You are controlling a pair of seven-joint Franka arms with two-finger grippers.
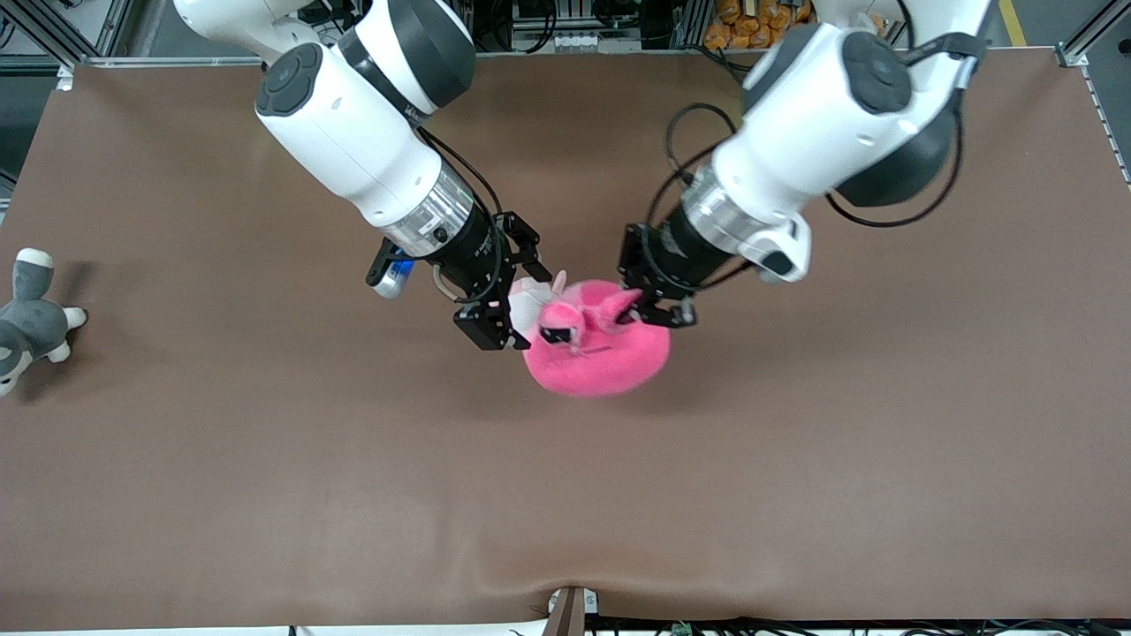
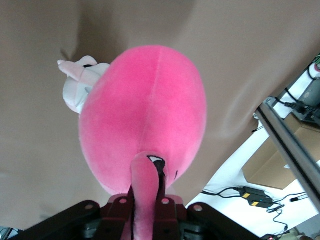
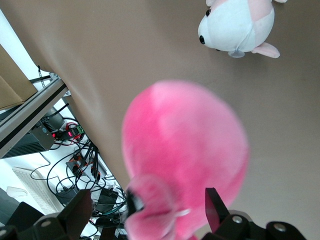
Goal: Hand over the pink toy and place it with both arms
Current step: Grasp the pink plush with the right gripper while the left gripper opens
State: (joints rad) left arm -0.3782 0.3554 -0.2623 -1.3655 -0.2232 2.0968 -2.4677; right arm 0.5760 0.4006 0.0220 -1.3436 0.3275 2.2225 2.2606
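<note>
My right gripper grabs the narrow end (image 1: 561,314) beside its eye next, to take over the pink toy (image 1: 601,353) in the handover.
The pink toy (image 1: 601,353) hangs over the middle of the table. My left gripper (image 1: 649,309) is shut on its stubby nub, which shows clamped between the fingers in the left wrist view (image 2: 145,200), with the round body (image 2: 145,115) below. My right gripper (image 1: 517,296) is open beside the toy on the side toward the right arm. In the right wrist view the toy (image 3: 185,150) fills the space between my spread right gripper (image 3: 147,210) fingers, which stand apart from it.
A pale pink-and-white puppy plush (image 1: 528,307) lies on the table under the right gripper, partly hidden; it also shows in both wrist views (image 2: 80,85) (image 3: 237,25). A grey-and-white plush animal (image 1: 26,318) lies at the right arm's end of the table.
</note>
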